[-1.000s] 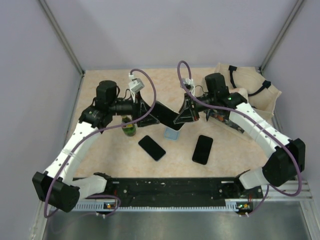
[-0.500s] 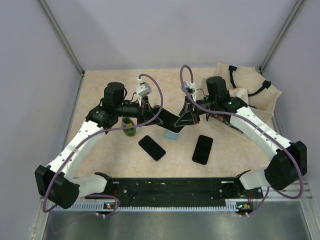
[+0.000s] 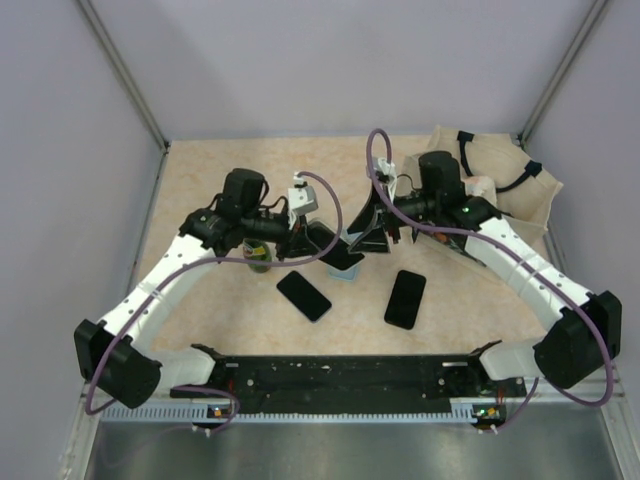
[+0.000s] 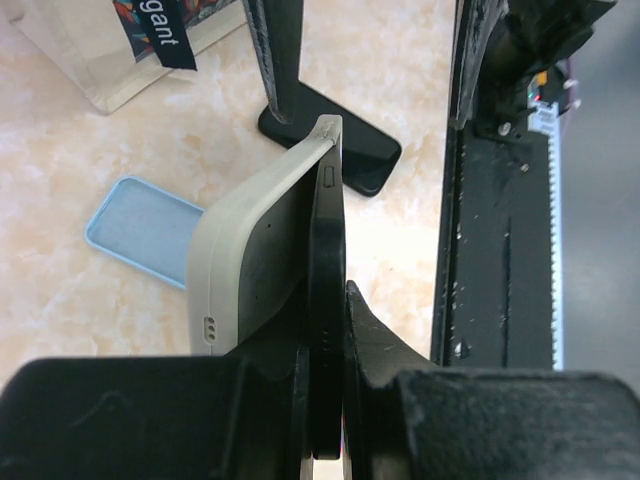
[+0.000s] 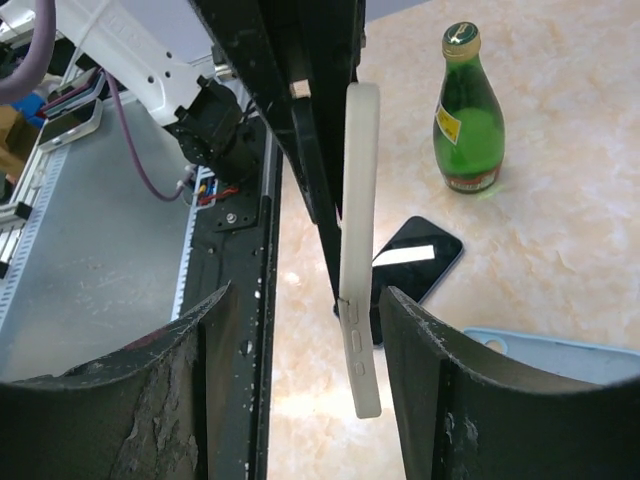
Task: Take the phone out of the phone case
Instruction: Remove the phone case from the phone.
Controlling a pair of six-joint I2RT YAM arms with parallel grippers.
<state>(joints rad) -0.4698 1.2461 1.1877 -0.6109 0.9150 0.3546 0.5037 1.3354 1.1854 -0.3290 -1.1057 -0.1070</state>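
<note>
I need to move my right gripper toward the case's far corner (image 3: 360, 261) (image 5: 355, 312) before I close on it, because its fingers are short of the corner and would miss now.
My left gripper (image 4: 326, 400) is shut on the edge of a black phone (image 4: 327, 240), held on edge above the table. A pale grey phone case (image 4: 250, 255) is peeled away from the phone at the near end and still meets it at the far corner. In the right wrist view the case (image 5: 360, 240) hangs upright between the fingers of my right gripper (image 5: 315, 385), which stands open with gaps on both sides. In the top view the left gripper (image 3: 322, 243) and the right gripper (image 3: 362, 238) meet at mid-table.
A green bottle (image 3: 259, 257) stands by the left arm. Two other black phones (image 3: 303, 295) (image 3: 405, 298) and a light-blue case (image 3: 346, 271) lie on the table. A cloth bag (image 3: 505, 185) sits at the back right. A black rail (image 3: 340, 380) runs along the near edge.
The left gripper has shut on the phone. The right gripper has opened and let go of the case.
</note>
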